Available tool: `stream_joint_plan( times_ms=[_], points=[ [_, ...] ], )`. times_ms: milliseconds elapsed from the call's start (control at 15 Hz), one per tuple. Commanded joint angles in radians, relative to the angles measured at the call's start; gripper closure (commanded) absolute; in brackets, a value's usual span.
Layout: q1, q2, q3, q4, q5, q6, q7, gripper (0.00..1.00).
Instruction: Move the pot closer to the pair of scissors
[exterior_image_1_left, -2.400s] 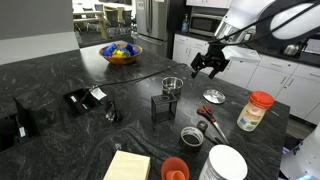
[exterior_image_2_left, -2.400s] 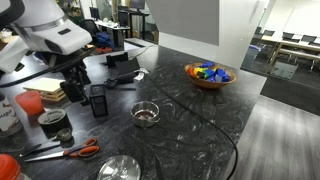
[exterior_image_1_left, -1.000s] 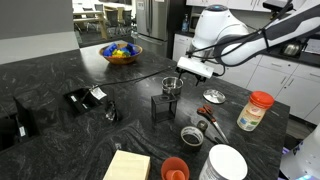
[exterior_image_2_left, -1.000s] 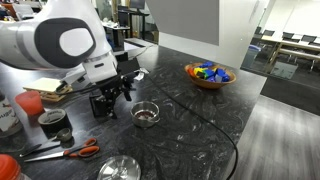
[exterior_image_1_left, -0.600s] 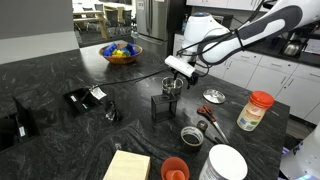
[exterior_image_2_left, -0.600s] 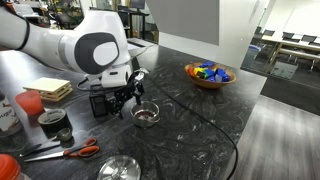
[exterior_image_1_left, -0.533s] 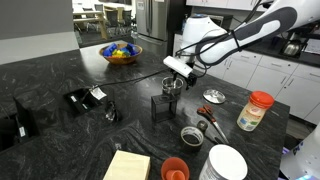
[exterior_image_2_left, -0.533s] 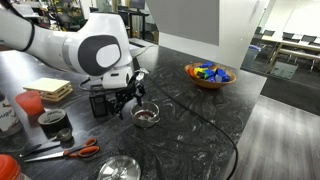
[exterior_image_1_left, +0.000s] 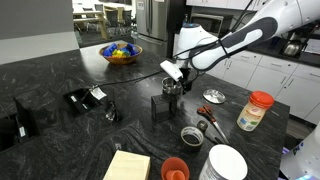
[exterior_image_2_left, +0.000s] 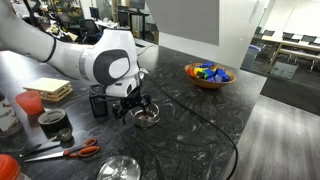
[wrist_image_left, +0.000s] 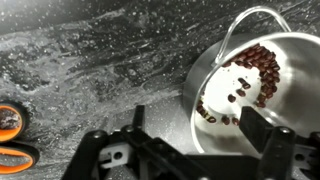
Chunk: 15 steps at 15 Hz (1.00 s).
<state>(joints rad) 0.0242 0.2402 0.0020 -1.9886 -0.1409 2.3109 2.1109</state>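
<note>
The pot's side runs between my open fingers, one outside and one inside, so it is time to close now and catch the pot's rim.
The small silver pot (exterior_image_1_left: 173, 86) stands on the dark marble counter; it also shows in an exterior view (exterior_image_2_left: 147, 117). In the wrist view the pot (wrist_image_left: 262, 70) holds brown beans. My gripper (wrist_image_left: 195, 128) is open and low over the pot's rim, with one finger outside the wall and one inside. The gripper shows at the pot in both exterior views (exterior_image_1_left: 175, 80) (exterior_image_2_left: 135, 107). The orange-handled scissors (exterior_image_2_left: 76, 151) lie nearer the counter's edge and show at the wrist view's left edge (wrist_image_left: 12, 121).
A black square holder (exterior_image_1_left: 163, 106) stands right next to the pot. A dark round tin (exterior_image_1_left: 191, 135), a red-lidded jar (exterior_image_1_left: 256, 110), a white tub (exterior_image_1_left: 226, 163) and an orange cup (exterior_image_1_left: 175, 169) stand nearby. A wooden bowl (exterior_image_2_left: 210, 73) of colourful blocks sits farther off.
The arm has swung across the counter and come down from well above it. The open gripper now sits at the pot's rim.
</note>
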Motion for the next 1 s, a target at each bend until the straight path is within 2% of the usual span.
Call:
stream_joint_plan(
  times_ms=[0, 600, 667, 933],
  points=[
    [0.029, 0.008, -0.026, 0.008, 0.016, 0.014, 0.055, 0.34],
    [0.034, -0.006, -0.042, -0.004, 0.005, 0.019, 0.099, 0.96],
    [0.036, -0.009, -0.046, -0.006, -0.003, 0.018, 0.107, 1.00],
    [0.037, -0.037, -0.051, -0.029, -0.019, 0.033, 0.123, 0.99]
  ],
)
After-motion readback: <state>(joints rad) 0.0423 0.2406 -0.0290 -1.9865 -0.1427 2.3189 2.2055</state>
